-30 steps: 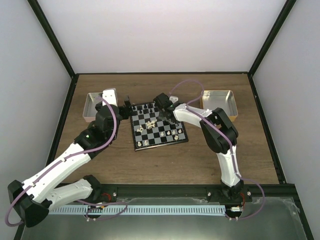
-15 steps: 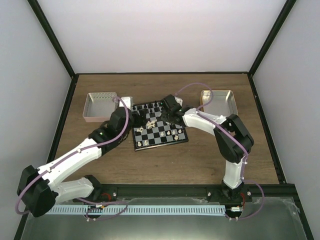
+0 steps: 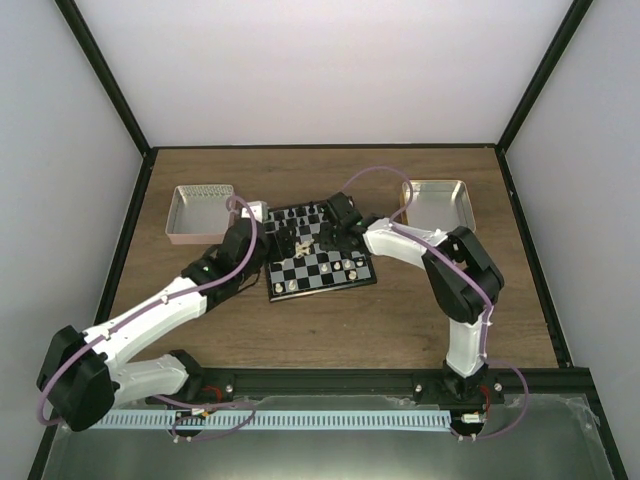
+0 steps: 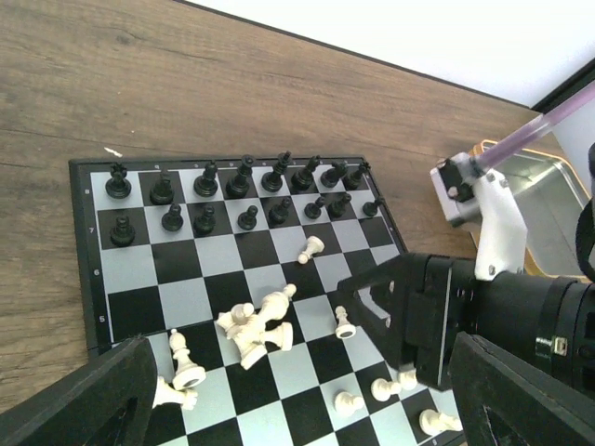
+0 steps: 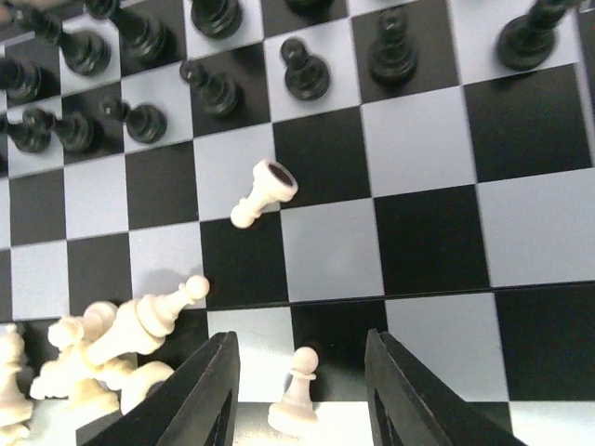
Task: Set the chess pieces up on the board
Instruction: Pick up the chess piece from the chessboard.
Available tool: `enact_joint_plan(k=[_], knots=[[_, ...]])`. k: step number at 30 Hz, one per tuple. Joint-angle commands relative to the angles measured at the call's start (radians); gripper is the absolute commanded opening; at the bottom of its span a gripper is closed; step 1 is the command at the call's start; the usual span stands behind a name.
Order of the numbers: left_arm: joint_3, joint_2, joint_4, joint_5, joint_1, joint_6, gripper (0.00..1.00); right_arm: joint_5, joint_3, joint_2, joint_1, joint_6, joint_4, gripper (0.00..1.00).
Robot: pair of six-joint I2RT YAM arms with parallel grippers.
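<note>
Next, my right gripper goes to the white pawn [image 5: 305, 359] and picks it up as it lies on its side, so it still needs to be turned upright before it can stand on a square.
The board [image 3: 318, 262] lies mid-table, and it also fills the right wrist view [image 4: 139, 279]. Black figures stand in two rows along its far side. Cream chess pieces lie in a toppled pile [image 4: 253, 325] near the middle, with others scattered along the near side [image 4: 349, 401]. My right gripper [image 3: 322, 236] is open over the board. In the right wrist view, the right gripper [image 5: 299, 351] has one finger on each side of a cream pawn [image 5: 296, 404] lying on its side, without touching it. A fallen cream pawn [image 5: 263, 190] lies further out. My left gripper [image 4: 302, 372] is open and empty above the board's left part.
A square metal tray [image 3: 200, 212] stands at the back left and another [image 3: 437, 205] at the back right. The right arm's gripper body [image 4: 418, 316] sits close in front of my left gripper. Bare wooden table [image 3: 330, 330] lies in front of the board.
My left gripper has moved from the board's left edge to over the board's left part. My right gripper has shifted slightly right over the board and stays open.
</note>
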Motion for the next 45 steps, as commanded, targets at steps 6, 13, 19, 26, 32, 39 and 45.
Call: enact_joint_plan(k=[6, 13, 19, 26, 32, 39, 45], knots=[[-0.002, -0.012, 0.003, -0.008, 0.032, 0.013, 0.88, 0.007, 0.087, 0.104, 0.040, -0.150, -0.089, 0.39], [-0.005, -0.014, -0.009, -0.012, 0.046, 0.029, 0.88, 0.099, 0.143, 0.149, 0.077, -0.077, -0.218, 0.36], [-0.010, -0.014, -0.009, -0.006, 0.058, 0.033, 0.88, 0.129, 0.143, 0.150, 0.096, -0.055, -0.263, 0.34], [-0.015, -0.013, -0.006, -0.001, 0.069, 0.034, 0.88, 0.130, 0.134, 0.149, 0.101, -0.058, -0.266, 0.23], [-0.017, -0.010, -0.008, 0.017, 0.077, 0.024, 0.88, 0.123, 0.130, 0.144, 0.101, -0.052, -0.249, 0.10], [-0.007, -0.011, -0.008, 0.055, 0.094, 0.011, 0.88, 0.133, 0.068, 0.065, 0.102, -0.113, -0.105, 0.09], [0.058, -0.019, -0.050, 0.183, 0.142, 0.019, 0.88, 0.083, -0.051, -0.125, 0.095, -0.214, 0.109, 0.09]])
